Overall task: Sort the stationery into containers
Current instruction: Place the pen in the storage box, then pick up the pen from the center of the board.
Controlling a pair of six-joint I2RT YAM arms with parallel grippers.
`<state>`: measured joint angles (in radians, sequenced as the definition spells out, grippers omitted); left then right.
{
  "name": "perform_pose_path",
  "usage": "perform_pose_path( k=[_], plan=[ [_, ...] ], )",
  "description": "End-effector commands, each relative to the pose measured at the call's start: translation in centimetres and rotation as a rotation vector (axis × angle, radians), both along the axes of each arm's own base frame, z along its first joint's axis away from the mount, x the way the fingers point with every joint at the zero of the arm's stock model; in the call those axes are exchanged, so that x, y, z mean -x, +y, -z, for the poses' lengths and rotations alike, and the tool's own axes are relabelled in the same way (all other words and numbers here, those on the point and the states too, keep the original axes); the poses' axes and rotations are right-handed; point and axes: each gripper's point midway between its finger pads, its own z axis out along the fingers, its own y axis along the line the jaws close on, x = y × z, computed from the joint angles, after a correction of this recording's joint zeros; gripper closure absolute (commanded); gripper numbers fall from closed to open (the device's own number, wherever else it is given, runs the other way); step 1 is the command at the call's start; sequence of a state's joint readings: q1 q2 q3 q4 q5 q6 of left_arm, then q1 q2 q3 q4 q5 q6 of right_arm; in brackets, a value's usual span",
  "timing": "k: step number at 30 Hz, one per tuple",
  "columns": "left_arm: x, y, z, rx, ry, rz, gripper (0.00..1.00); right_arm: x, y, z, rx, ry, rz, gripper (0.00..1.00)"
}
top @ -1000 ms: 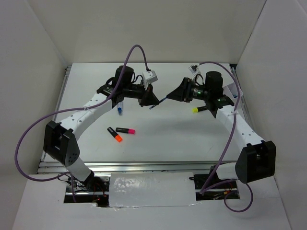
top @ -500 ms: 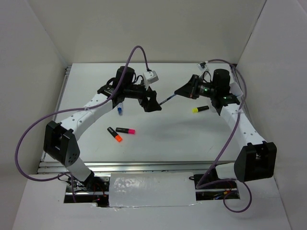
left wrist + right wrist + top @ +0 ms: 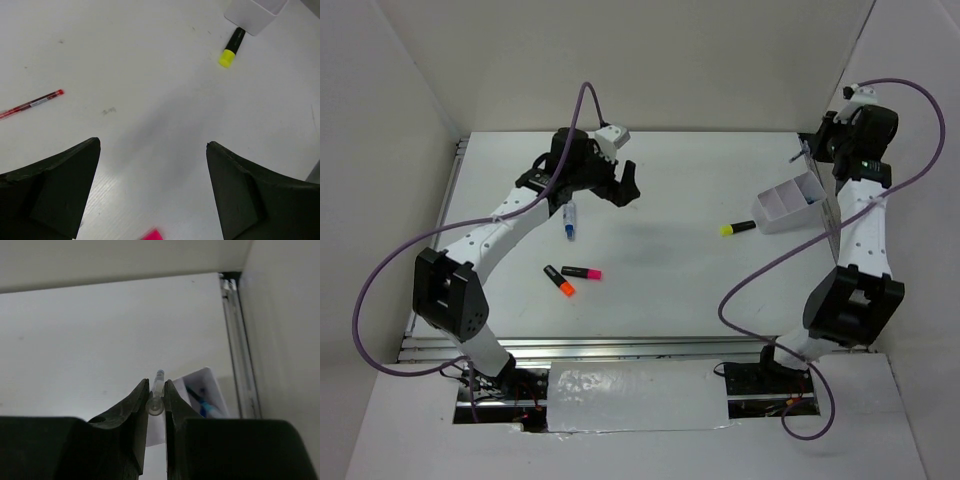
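Observation:
The pen's tip hangs past the container's back rim, and if I opened now, the pen would drop outside. I should lower the pen in my right gripper about 7 cm and move it about 6 cm to the right first, then let go of it over the container.
My right gripper (image 3: 815, 150) hangs high at the far right, shut on a thin clear pen with a blue tip (image 3: 158, 386). It is above the white container (image 3: 790, 203), whose compartment holds a blue pen (image 3: 204, 403). A yellow-ended highlighter (image 3: 738, 228) lies just left of the container. My left gripper (image 3: 623, 185) is open and empty over the back left of the table. Beneath it the left wrist view shows a red pen (image 3: 31, 103). A clear blue-capped marker (image 3: 568, 222), a pink highlighter (image 3: 582, 272) and an orange highlighter (image 3: 559, 281) lie near the left arm.
White walls close in the table on the left, back and right. A metal rail (image 3: 239, 340) runs along the right edge behind the container. The purple cables (image 3: 380, 290) loop off both arms.
The two grippers met over the table's middle on the thin pen. The left one opened and drew back left. The right one closed on the pen and carried it to the far right.

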<state>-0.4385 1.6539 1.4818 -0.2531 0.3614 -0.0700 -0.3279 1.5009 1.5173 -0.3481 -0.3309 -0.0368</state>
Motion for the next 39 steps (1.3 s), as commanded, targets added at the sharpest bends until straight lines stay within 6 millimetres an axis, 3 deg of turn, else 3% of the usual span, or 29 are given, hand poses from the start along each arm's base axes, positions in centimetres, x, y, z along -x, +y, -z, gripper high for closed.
perform_pose_path(
  k=[1, 5, 9, 13, 14, 15, 18, 24, 26, 31, 34, 35, 39],
  plan=[
    [-1.6, 0.1, -1.6, -0.004, -0.096, -0.089, 0.01, -0.8, -4.8, 1.7, 0.139, 0.086, 0.126, 1.00],
    [-1.5, 0.6, -0.3, -0.058, -0.084, -0.095, 0.01, -2.0, -7.2, 2.8, 0.184, 0.124, 0.187, 1.00],
    [-1.9, 1.3, 0.1, -0.086, -0.093, -0.117, 0.01, -2.1, -8.0, 3.7, 0.198, 0.157, 0.204, 1.00],
    [-2.1, 1.5, 0.6, -0.095, -0.091, -0.120, 0.01, -1.9, -8.2, 5.9, 0.198, 0.213, 0.208, 0.99],
    [-2.2, 1.3, 0.7, -0.097, -0.090, -0.118, 0.01, -1.9, -8.3, 6.3, 0.201, 0.221, 0.207, 0.95],
    [-2.2, 1.3, 0.9, -0.099, -0.086, -0.117, 0.01, -1.9, -8.2, 6.5, 0.200, 0.225, 0.203, 0.84],
    [-2.5, 1.4, 1.2, -0.108, -0.073, -0.121, 0.01, -1.9, -8.1, 6.9, 0.195, 0.234, 0.196, 0.70],
    [-3.4, 2.5, 1.6, -0.087, -0.043, -0.148, 0.01, -2.1, -7.5, 6.6, 0.181, 0.235, 0.171, 0.53],
    [-4.0, 2.8, 1.7, -0.080, -0.046, -0.162, 0.01, -2.1, -7.0, 6.4, 0.164, 0.229, 0.156, 0.52],
    [-8.3, 4.7, 1.9, -0.082, -0.072, -0.219, 0.01, -1.4, -3.9, 4.7, 0.111, 0.190, 0.070, 0.51],
    [-11.3, 5.0, 2.7, -0.066, -0.072, -0.187, 0.11, -0.6, -1.3, 3.9, 0.093, 0.168, 0.003, 0.51],
    [-12.5, 6.0, 3.0, -0.085, -0.092, -0.183, 0.16, -0.1, -0.4, 3.7, 0.083, 0.162, -0.023, 0.51],
    [-16.4, 7.1, 4.9, -0.045, -0.081, -0.167, 0.25, 1.5, 2.2, 3.5, 0.034, 0.170, -0.089, 0.51]
  ],
)
